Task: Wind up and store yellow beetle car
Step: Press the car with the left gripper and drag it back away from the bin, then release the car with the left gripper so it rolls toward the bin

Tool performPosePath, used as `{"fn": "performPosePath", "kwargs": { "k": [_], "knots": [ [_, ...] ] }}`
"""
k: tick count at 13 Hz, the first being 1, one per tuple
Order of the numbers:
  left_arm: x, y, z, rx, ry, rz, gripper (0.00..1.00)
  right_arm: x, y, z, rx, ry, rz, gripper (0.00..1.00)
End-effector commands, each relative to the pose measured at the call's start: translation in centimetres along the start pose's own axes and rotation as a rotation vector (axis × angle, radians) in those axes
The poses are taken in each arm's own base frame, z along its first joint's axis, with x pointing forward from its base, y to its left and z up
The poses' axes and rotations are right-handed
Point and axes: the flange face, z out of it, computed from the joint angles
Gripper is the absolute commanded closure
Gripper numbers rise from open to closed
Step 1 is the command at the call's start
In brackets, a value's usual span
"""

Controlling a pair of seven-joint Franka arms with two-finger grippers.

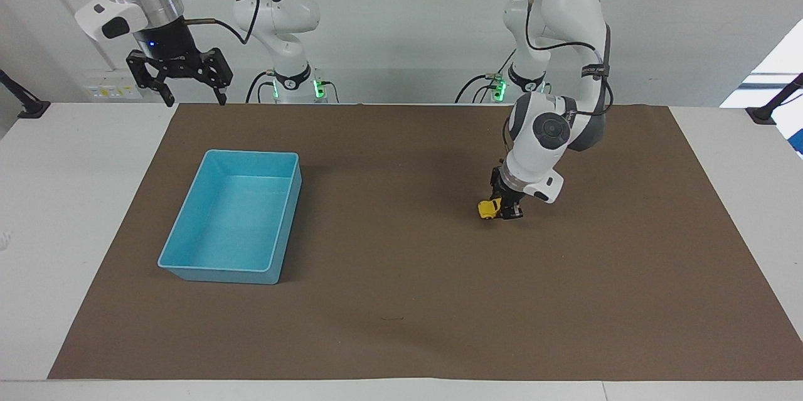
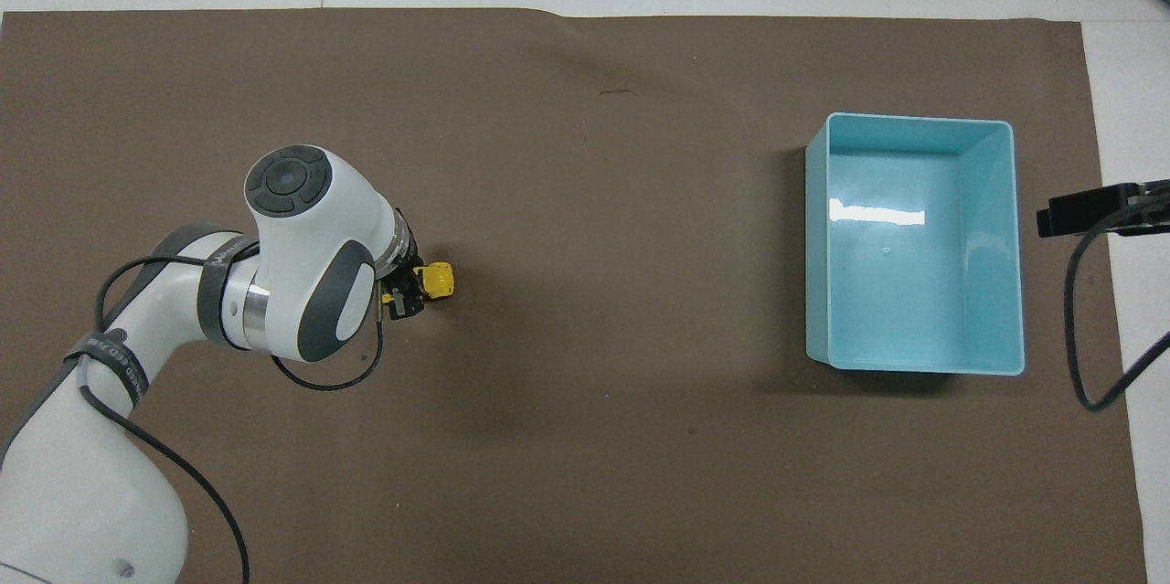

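Observation:
My left gripper holds the yellow beetle car (image 2: 438, 279) low on the brown mat and the car would roll toward the blue bin, so it is time for the left gripper to open.
The yellow beetle car (image 1: 489, 208) is a tiny yellow toy on the brown mat, toward the left arm's end of the table; it also shows in the overhead view (image 2: 438, 279). My left gripper (image 1: 505, 209) is down at the mat and shut on the car; its wrist hides most of it from above (image 2: 405, 294). The light-blue bin (image 1: 235, 215) stands empty toward the right arm's end and shows in the overhead view (image 2: 914, 241). My right gripper (image 1: 182, 84) is open and empty, raised near the robots' edge, and waits.
The brown mat (image 1: 401, 300) covers most of the white table. A small dark mark (image 2: 618, 92) lies on the mat far from the robots. A black bracket (image 1: 768, 109) stands at the table corner by the left arm's end.

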Motion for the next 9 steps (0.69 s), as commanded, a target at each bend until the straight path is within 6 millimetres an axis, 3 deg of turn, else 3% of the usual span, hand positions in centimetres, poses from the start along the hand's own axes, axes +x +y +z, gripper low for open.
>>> {"fn": "performPosePath", "kwargs": {
  "k": [1,2,5,9],
  "knots": [
    [1.6,1.0,1.4,-0.019,0.008,0.0,0.6,-0.3,0.1,-0.3,0.013,0.001,0.022,0.0],
    [1.3,1.0,-0.1,-0.038,-0.002,-0.004,0.01,-0.3,0.1,-0.3,0.013,0.001,0.022,0.0],
    [0.6,-0.2,-5.5,-0.064,-0.019,0.007,0.0,-0.3,0.1,-0.3,0.013,0.001,0.022,0.0],
    [0.8,-0.4,-8.2,-0.09,-0.034,0.008,0.0,-0.4,0.1,-0.3,0.013,0.001,0.023,0.0]
  ]
}}
